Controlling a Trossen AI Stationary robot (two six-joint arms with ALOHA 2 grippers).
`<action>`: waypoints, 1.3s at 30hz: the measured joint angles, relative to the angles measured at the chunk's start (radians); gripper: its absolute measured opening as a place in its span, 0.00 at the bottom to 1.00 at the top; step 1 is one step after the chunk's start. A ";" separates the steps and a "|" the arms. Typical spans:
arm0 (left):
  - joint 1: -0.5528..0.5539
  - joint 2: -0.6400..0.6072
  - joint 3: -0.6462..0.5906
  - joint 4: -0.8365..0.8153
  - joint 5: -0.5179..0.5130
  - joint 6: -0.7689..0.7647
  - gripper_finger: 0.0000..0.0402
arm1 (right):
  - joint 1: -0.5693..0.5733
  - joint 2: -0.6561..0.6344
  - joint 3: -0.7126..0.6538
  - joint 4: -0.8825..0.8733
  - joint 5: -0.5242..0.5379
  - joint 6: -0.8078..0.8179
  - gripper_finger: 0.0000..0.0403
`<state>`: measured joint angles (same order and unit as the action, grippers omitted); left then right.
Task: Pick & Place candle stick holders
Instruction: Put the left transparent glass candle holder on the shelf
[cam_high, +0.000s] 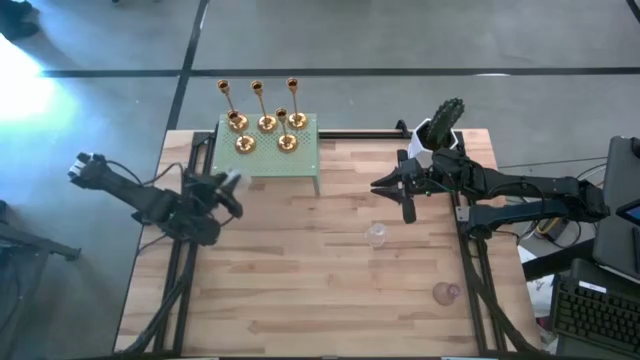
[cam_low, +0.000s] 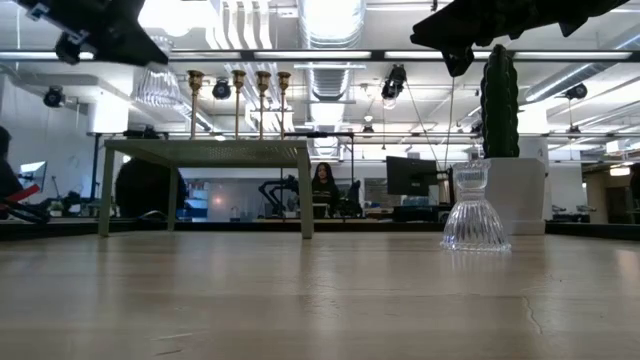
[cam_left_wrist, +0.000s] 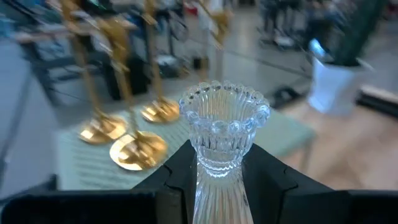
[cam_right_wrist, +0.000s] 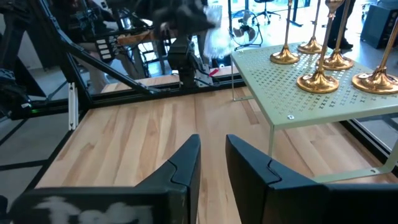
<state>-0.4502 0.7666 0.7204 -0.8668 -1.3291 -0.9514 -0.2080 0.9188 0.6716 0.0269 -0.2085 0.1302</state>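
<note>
My left gripper now moves the clear glass holder toward the green stand before releasing it, since the holder hangs short of the stand.
My left gripper (cam_high: 228, 188) is shut on a clear ribbed glass candle holder (cam_left_wrist: 222, 134), in the air just in front of the green perforated stand (cam_high: 300, 160). It also shows high at the left of the low view (cam_low: 160, 86). Several gold candlesticks (cam_high: 266, 122) stand by their round bases on the stand. A second clear glass holder (cam_high: 376, 234) stands on its flared base on the table, also in the low view (cam_low: 475, 212). A pinkish glass holder (cam_high: 446, 292) sits near the right front. My right gripper (cam_high: 388, 187) is open and empty above the table's right middle. My left gripper pinches the glass holder's narrow ribbed neck (cam_left_wrist: 216, 169), just below the flared scalloped cup, between its two fingers (cam_left_wrist: 177, 171). The fingers come from the table's left. The holder is lifted clear of the table, its scalloped cup pointing up.
A white pot with a green cactus (cam_high: 440, 128) stands at the far right, behind my right gripper. The stand's thin legs (cam_low: 306, 195) rise from the far left of the wooden table. Bare wood lies in front of the stand (cam_high: 300, 270).
</note>
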 joint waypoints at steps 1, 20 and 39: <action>0.002 0.000 0.012 -0.029 -0.031 -0.026 0.26 | 0.000 0.000 0.000 0.000 0.000 0.000 0.17; 0.371 -0.032 -0.019 -0.091 0.063 -0.075 0.26 | 0.000 0.000 0.000 0.000 0.000 0.000 0.23; 0.471 -0.032 -0.106 0.039 0.065 -0.064 0.26 | 0.000 0.000 0.000 0.000 0.000 0.000 0.18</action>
<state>0.0212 0.7350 0.6147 -0.8282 -1.2641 -1.0154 -0.2079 0.9188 0.6716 0.0269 -0.2083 0.1301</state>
